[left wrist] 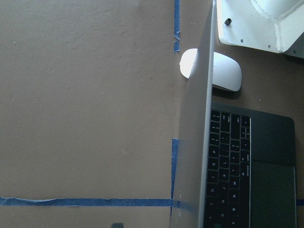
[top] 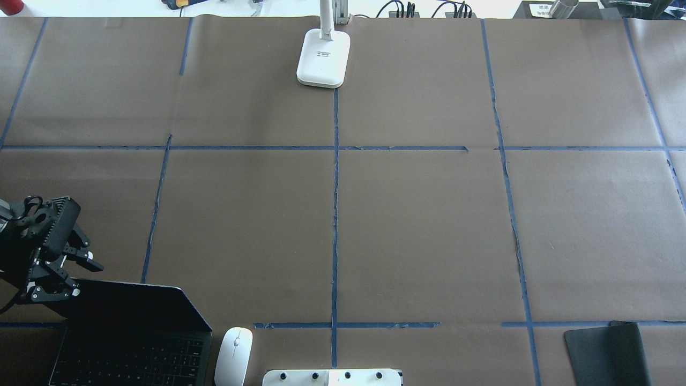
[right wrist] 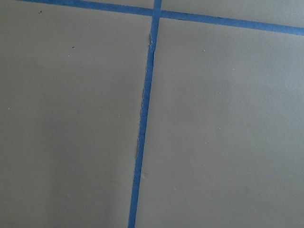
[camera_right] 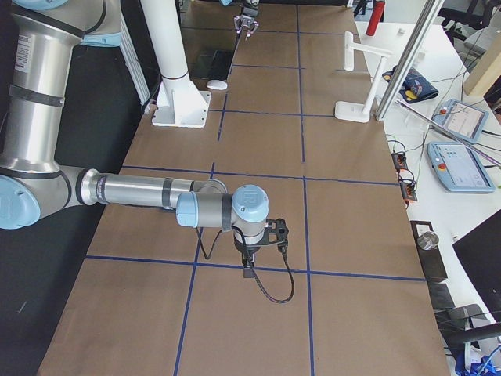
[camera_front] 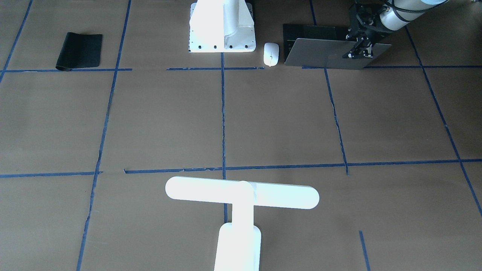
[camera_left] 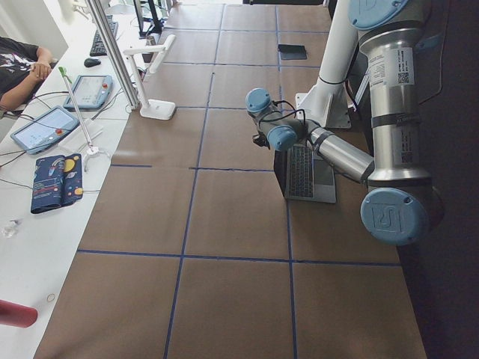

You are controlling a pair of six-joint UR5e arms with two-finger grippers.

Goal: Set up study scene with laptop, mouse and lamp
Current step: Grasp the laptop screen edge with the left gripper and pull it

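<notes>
I should grab the laptop's lid by the top corner farther from the mouse (camera_front: 383, 45) (left wrist: 198, 214) with my left gripper next. Then I can set up the laptop in the study scene.
The dark-grey laptop (top: 134, 308) stands open at the near-left corner of the table, keyboard toward the robot; it also shows in the front view (camera_front: 324, 52) and in the left wrist view (left wrist: 228, 166). My left gripper (top: 80, 279) is open, and its jaws stand on either side of the lid's top edge near its left corner; it shows in the front view (camera_front: 360, 55) too. The white mouse (top: 234, 355) lies just right of the laptop. The white T-shaped lamp (camera_front: 241, 197) stands at the far middle edge. My right gripper (camera_right: 249, 270) hovers over bare paper; I cannot tell whether it is open or shut.
A white bolted pedestal (camera_front: 222, 26) stands at the near middle edge, right beside the mouse. A black mat (top: 608, 351) lies at the near right. Blue tape lines (top: 335, 214) grid the brown paper. A side desk with tablets (camera_left: 52, 123) runs past the far edge.
</notes>
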